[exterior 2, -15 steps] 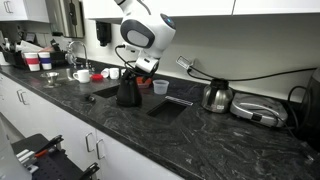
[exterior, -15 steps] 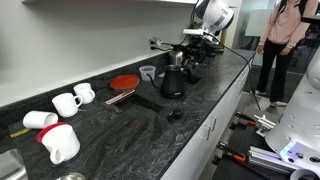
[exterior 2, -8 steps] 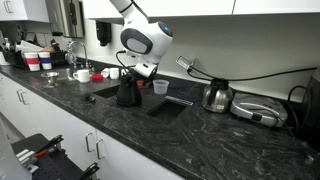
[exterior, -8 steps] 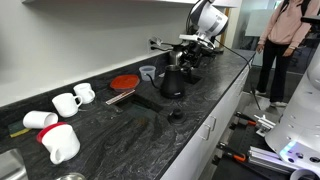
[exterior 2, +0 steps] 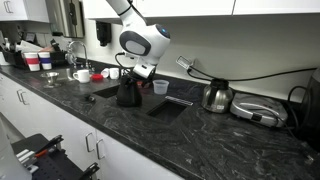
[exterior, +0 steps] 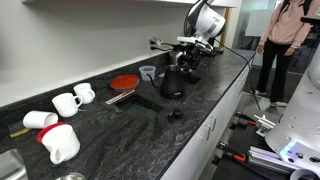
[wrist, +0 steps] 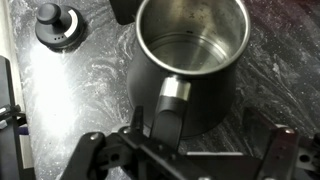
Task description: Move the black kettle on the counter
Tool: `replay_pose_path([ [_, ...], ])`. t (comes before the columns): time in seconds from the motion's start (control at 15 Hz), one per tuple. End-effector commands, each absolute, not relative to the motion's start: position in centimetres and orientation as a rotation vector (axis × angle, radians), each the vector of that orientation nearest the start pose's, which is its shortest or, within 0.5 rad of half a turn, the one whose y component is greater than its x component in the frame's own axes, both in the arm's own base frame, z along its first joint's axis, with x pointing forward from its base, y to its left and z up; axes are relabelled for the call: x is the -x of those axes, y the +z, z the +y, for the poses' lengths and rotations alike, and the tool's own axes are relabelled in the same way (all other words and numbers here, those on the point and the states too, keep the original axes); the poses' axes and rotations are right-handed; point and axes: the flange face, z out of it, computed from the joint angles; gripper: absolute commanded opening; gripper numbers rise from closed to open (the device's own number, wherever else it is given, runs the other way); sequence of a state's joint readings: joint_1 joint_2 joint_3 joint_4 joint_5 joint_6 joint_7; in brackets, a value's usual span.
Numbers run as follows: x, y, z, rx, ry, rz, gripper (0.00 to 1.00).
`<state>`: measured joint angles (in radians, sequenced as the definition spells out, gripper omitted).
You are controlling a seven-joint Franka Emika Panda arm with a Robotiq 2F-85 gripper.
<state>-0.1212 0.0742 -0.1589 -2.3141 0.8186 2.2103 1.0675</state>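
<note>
My fingers are alongside the black handle (wrist: 169,119) on either side, so my gripper needs to close on the handle.
The black kettle (wrist: 190,60) stands upright on the dark speckled counter (wrist: 80,80), lid off, with its steel inside showing. Its handle (wrist: 170,112) points toward the wrist camera. It shows in both exterior views (exterior: 172,83) (exterior 2: 128,92). My gripper (wrist: 185,152) is open and hangs just above the kettle's handle side, one finger on each side of the handle, not closed on it. It also shows in both exterior views (exterior: 188,58) (exterior 2: 136,72).
The kettle's black lid (wrist: 57,22) lies on the counter beside it (exterior: 176,114). White mugs (exterior: 70,100), a red disc (exterior: 124,82) and a blue cup (exterior: 148,72) stand near the wall. A shiny steel pot (exterior 2: 215,96) and a flat black tray (exterior 2: 168,105) are nearby. A person (exterior: 282,40) stands past the counter's end.
The arm's head has shifted slightly over the kettle and a little lower. The kettle has not moved.
</note>
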Motion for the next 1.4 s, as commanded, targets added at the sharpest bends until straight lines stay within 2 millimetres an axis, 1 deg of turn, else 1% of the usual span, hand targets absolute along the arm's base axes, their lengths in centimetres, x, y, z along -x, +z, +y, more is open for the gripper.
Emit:
replay_pose_path([
  [0.0, -49.53, 30.28, -11.38, 1.508, 0.476, 2.137, 0.92],
  [0.07, -49.55, 30.21, -11.34, 1.511, 0.471, 2.135, 0.75],
  [0.13, -49.61, 30.21, -11.33, 1.509, 0.466, 2.133, 0.70],
  [0.2, -49.65, 30.19, -11.32, 1.509, 0.460, 2.132, 0.61],
  [0.27, -49.69, 30.22, -11.34, 1.510, 0.457, 2.132, 0.56],
  [0.33, -49.73, 30.23, -11.37, 1.509, 0.452, 2.133, 0.47],
  [0.4, -49.76, 30.26, -11.40, 1.509, 0.447, 2.134, 0.42],
  [0.47, -49.79, 30.28, -11.40, 1.510, 0.443, 2.135, 0.33],
  [0.73, -49.74, 30.32, -11.58, 1.511, 0.437, 2.136, 0.05],
  [0.8, -49.72, 30.38, -11.63, 1.512, 0.436, 2.134, 0.02],
  [0.87, -49.73, 30.60, -11.73, 1.513, 0.436, 2.128, 0.06],
  [1.33, -49.41, 31.15, -11.59, 1.546, 0.477, 2.081, 0.06],
])
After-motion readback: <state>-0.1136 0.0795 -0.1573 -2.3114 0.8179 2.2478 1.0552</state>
